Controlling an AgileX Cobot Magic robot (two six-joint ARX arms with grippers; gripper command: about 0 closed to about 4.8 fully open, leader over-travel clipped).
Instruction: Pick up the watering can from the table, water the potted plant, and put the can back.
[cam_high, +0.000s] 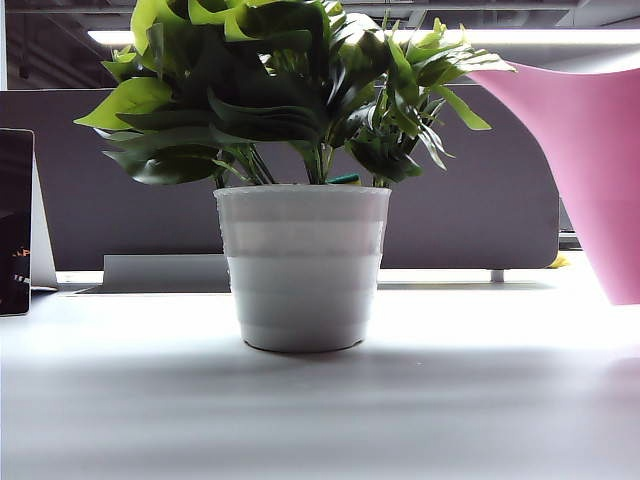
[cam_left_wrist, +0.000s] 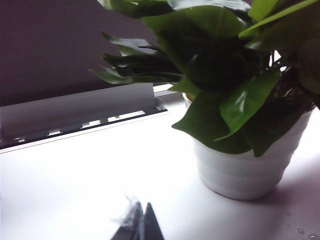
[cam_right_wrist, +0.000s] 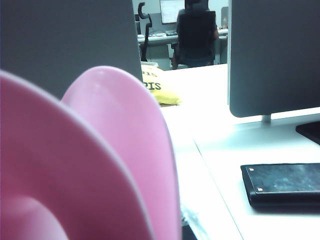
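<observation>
The pink watering can (cam_high: 595, 160) is hanging with its lower edge (cam_high: 625, 300) above the table, so it's too early to let go. My right gripper needs to keep holding the watering can and lower it about 6 cm first, then open.
The potted plant (cam_high: 300, 265), leafy green in a white ribbed pot, stands mid-table (cam_high: 320, 420). The pink watering can (cam_high: 595, 160) fills the right edge of the exterior view, its rim slanting up toward the leaves. The can's body (cam_right_wrist: 100, 165) covers the jaws of my right gripper (cam_right_wrist: 175, 232), which is closed on it; only a dark sliver of the gripper shows beside the pink wall. My left gripper (cam_left_wrist: 143, 206) hovers low over the table to the left of the pot (cam_left_wrist: 245, 170), shut, holding nothing, with a wisp of fluff on one tip.
A grey partition (cam_high: 480, 200) runs behind the table. A dark screen (cam_high: 15, 220) stands at the far left. Near the right arm lie a black flat device (cam_right_wrist: 282, 182), a monitor (cam_right_wrist: 275, 55) and a yellow bag (cam_right_wrist: 157, 85). Water drops (cam_left_wrist: 300, 231) dot the table by the pot.
</observation>
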